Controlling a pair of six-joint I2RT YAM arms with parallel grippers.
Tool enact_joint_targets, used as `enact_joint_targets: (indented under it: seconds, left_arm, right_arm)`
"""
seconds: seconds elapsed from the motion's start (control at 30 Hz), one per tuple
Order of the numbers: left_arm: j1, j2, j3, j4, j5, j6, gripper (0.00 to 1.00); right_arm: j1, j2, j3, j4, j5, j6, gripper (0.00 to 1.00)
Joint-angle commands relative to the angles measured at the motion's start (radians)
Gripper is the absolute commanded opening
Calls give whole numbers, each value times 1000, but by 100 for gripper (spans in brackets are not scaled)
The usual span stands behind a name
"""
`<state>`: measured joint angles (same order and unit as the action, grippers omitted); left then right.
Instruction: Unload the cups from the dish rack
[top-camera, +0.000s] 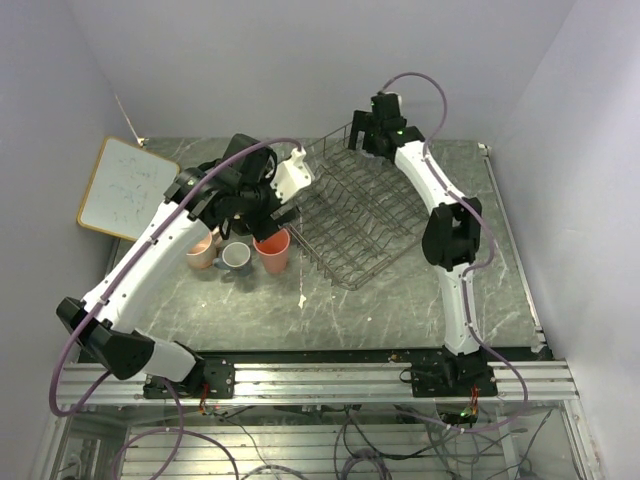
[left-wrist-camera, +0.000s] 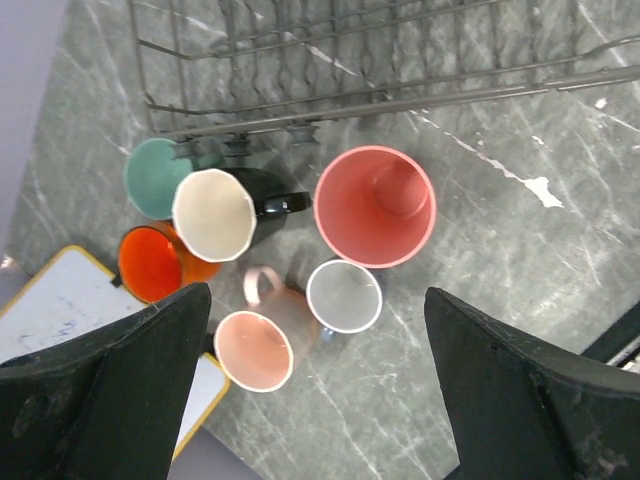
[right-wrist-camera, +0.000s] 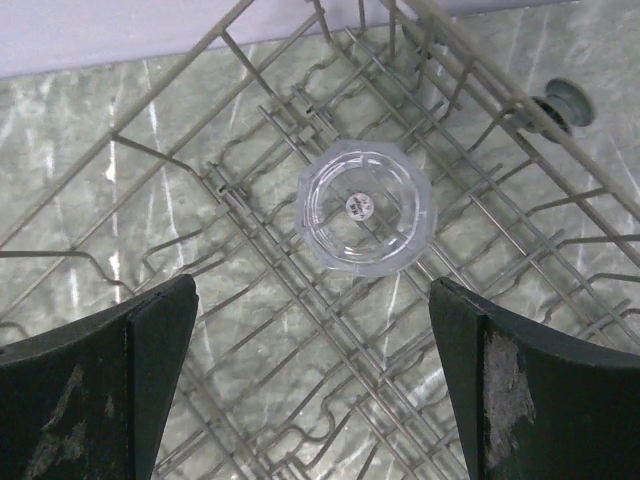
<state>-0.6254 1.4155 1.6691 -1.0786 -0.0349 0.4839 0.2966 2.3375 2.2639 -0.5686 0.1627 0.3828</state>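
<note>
I will grab the clear glass by the sides of its base (right-wrist-camera: 366, 208) with my right gripper next, so the glass's rim end stays free for a handover.
Six cups stand grouped on the table left of the dish rack (left-wrist-camera: 380, 95): mint green (left-wrist-camera: 150, 178), black mug with white inside (left-wrist-camera: 213, 214), orange (left-wrist-camera: 148, 264), pale pink mug (left-wrist-camera: 254, 350), small grey-blue cup (left-wrist-camera: 344, 296) and tall pink tumbler (left-wrist-camera: 375, 206). My left gripper (left-wrist-camera: 316, 296) hangs open and empty above them; in the top view it (top-camera: 255, 208) hides several cups. The clear glass (right-wrist-camera: 365, 205) stands among the tines inside the rack (right-wrist-camera: 250, 240). My right gripper (right-wrist-camera: 312, 287) is open above it, at the far corner of the rack (top-camera: 360, 215).
A wood-framed whiteboard (top-camera: 125, 187) leans at the far left, close behind the cups, and shows in the left wrist view (left-wrist-camera: 55, 300). White specks (top-camera: 302, 300) lie on the marble in front of the rack. The walls are close on both sides.
</note>
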Motion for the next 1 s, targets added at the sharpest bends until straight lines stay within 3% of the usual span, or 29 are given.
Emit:
enact_joint_targets:
  seconds: [0.0,0.33,0.73,0.97]
  left_arm:
    - [4,-47,-53,26,75,-57,99]
    - [4,-110,-108,1,122,-37,99]
    - [5,-98,-87,3,165,-32,99]
    - [4,-93,-91,3,171,-19,99]
  right_arm:
    - [23,77,80,4,138,-85,100]
    - [36,142,28,135,259,-196,100]
    - [23,247,71,246,220,-263,100]
    - [17,236,32,319,202,-280,86]
